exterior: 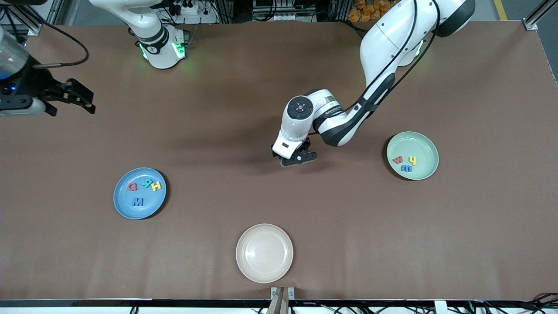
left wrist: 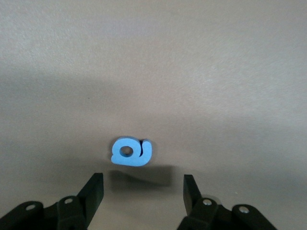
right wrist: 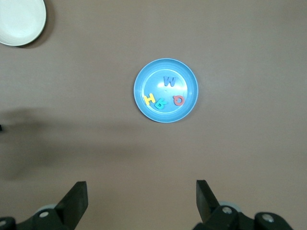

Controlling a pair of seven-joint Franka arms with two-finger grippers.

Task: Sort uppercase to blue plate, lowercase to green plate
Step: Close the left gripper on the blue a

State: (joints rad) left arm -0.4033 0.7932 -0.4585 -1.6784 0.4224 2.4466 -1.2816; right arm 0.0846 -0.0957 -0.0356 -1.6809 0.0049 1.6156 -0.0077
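Observation:
Next, my left gripper takes the light blue lowercase letter by its rounded outer sides and sorts the letter onto the green plate (exterior: 429, 150).
The blue plate (exterior: 120, 203) holds the uppercase letters: a red Q (exterior: 132, 187), a teal R (exterior: 147, 183), a yellow H (exterior: 156, 186) and a dark blue M (exterior: 137, 201). The green plate (exterior: 429, 150) holds three lowercase letters: a red w (exterior: 397, 160), a yellow h (exterior: 412, 160) and a blue one (exterior: 406, 168). My left gripper (exterior: 299, 159) hangs low over mid-table, open. A light blue rounded lowercase letter (left wrist: 131, 151) lies flat just ahead of its fingertips (left wrist: 190, 188), untouched. My right gripper (exterior: 89, 102) waits open, raised at the right arm's end, and sees the blue plate (right wrist: 184, 79).
A cream-white plate (exterior: 264, 253) (right wrist: 19, 19) stands near the table's front edge, between the two coloured plates. Brown cloth covers the whole table.

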